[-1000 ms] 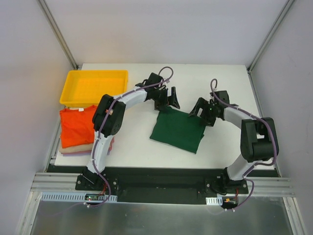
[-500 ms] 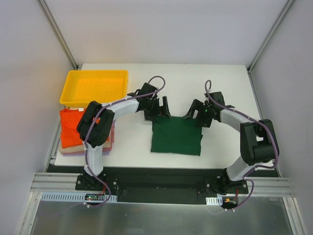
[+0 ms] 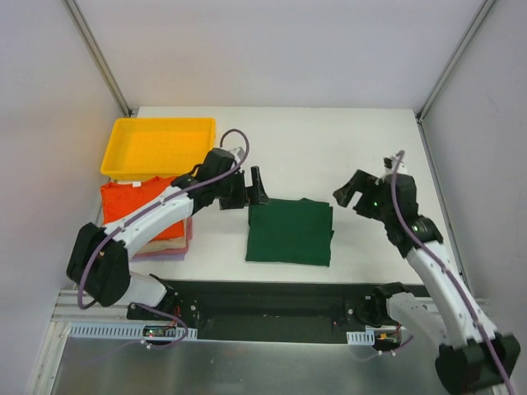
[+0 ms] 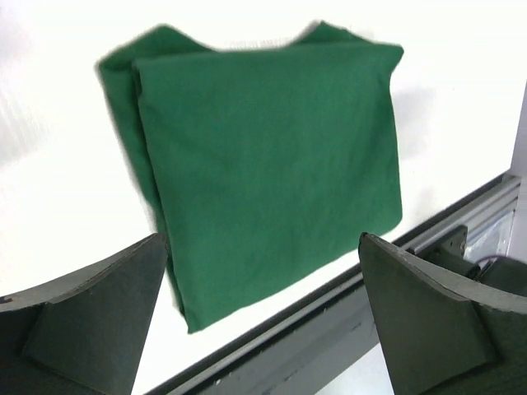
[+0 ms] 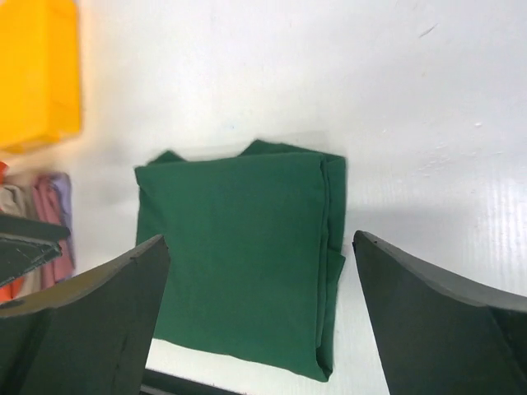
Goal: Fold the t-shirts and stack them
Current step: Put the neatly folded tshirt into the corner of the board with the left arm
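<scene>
The left gripper picks up the dark green t-shirt by the middle of its side edge nearest the stack next, gathering all layers to stack it folded.
A dark green t-shirt [image 3: 290, 232] lies folded into a rectangle on the white table, and nothing holds it. It also shows in the left wrist view as the green t-shirt [image 4: 272, 164] and in the right wrist view [image 5: 239, 255]. My left gripper [image 3: 247, 191] hovers open just off its far left corner, with nothing between the fingers [image 4: 90, 313]. To the right of the shirt, my right gripper [image 3: 356, 196] hangs open and empty, clear of the cloth. At the table's left edge is a stack of folded t-shirts, orange [image 3: 132, 210] on top, with beige and pink-lilac edges [image 3: 169, 248] below.
A yellow plastic tray [image 3: 156, 146] stands at the back left, just behind the stack, and shows in the right wrist view too [image 5: 37, 74]. The left arm reaches over the stack. The table's near edge and a metal rail [image 4: 346, 321] run close to the green shirt.
Both grippers have drawn away from the green shirt, the left one to the left and the right one to the right. The shirt has slid slightly left and now lies squarer.
</scene>
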You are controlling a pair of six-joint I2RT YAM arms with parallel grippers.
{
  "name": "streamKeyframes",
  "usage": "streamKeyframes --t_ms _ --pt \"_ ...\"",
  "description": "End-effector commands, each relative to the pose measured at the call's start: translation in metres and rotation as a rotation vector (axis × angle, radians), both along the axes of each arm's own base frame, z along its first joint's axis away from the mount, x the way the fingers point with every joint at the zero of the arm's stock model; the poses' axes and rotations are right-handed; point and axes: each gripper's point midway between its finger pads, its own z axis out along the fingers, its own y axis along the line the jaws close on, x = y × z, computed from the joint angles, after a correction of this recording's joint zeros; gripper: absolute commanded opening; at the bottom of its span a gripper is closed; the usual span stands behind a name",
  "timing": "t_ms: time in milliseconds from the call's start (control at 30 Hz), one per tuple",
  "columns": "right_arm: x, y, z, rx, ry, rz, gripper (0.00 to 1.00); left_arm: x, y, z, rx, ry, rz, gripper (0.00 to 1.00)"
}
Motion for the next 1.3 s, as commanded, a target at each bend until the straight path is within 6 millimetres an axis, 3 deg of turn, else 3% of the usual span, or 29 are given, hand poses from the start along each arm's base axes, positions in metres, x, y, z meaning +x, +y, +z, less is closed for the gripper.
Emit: streamKeyframes --t_ms 0,167,367,567,767,933,1033,1233,1267 --pt "-0.036 -0.035 -0.014 -0.022 -0.046 -0.153 0.96 -0.029 0.024 -0.019 0.050 0.025 0.028 0.99" --pt "-0.062 -0.039 -0.019 0.058 -0.157 -0.166 0.96 -0.038 0.025 -0.047 0.094 0.104 0.059 0.99" --pt "-0.077 -0.030 -0.028 0.069 -0.156 -0.089 0.96 -0.027 0.022 -0.077 0.182 0.140 0.084 0.96" --pt "-0.083 -0.030 -0.041 0.022 -0.069 -0.052 0.96 -0.023 0.018 -0.111 0.255 0.211 0.104 0.82" --pt "-0.086 -0.029 -0.046 0.011 -0.057 -0.030 0.96 -0.036 0.007 -0.131 0.335 0.228 0.072 0.71" --pt "-0.088 -0.039 -0.044 -0.019 -0.085 -0.073 0.96 -0.053 0.028 -0.148 0.531 0.259 0.196 0.62" --pt "-0.089 -0.041 -0.042 -0.026 -0.106 -0.069 0.96 -0.055 0.022 -0.155 0.542 0.280 0.200 0.52" --pt "-0.085 -0.041 -0.043 -0.056 -0.128 -0.041 0.96 -0.049 0.028 -0.158 0.670 0.265 0.213 0.00" --pt "-0.084 -0.040 -0.043 -0.059 -0.134 -0.037 0.96 -0.047 0.033 -0.155 0.704 0.253 0.209 0.00"
